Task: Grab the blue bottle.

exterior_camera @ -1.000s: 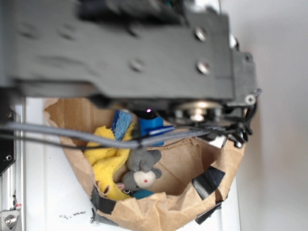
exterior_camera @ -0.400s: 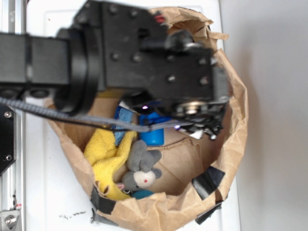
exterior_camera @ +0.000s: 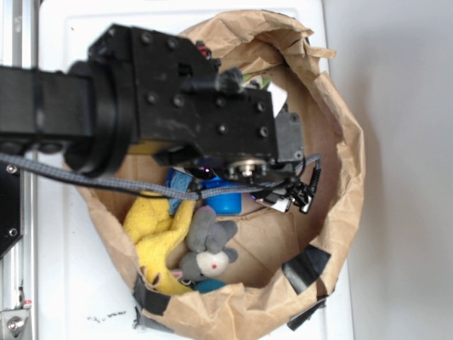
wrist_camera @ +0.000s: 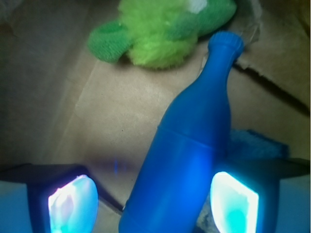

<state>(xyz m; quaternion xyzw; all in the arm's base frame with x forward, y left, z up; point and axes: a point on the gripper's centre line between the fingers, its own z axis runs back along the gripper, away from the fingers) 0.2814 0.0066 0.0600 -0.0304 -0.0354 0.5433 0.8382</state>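
Observation:
I next need to grab the blue bottle by its wide body to get it out of the paper bag.
The blue bottle lies on the brown floor of the paper bag, its neck pointing up and to the right in the wrist view. My gripper is open and straddles the bottle's wide body. The right pad is close beside the body, while a clear gap shows between the bottle and the left pad. In the exterior view only the bottle's base shows below the black wrist housing, with one finger in sight to the right of the base.
The paper bag walls surround everything. A green plush lies beyond the bottle's neck. A light-blue sponge, a yellow cloth and a grey mouse plush lie beside the bottle. Black tape patches the bag.
The arm has dropped away from the camera into the bag and shifted slightly left, over the bottle. The bottle and toys have not moved.

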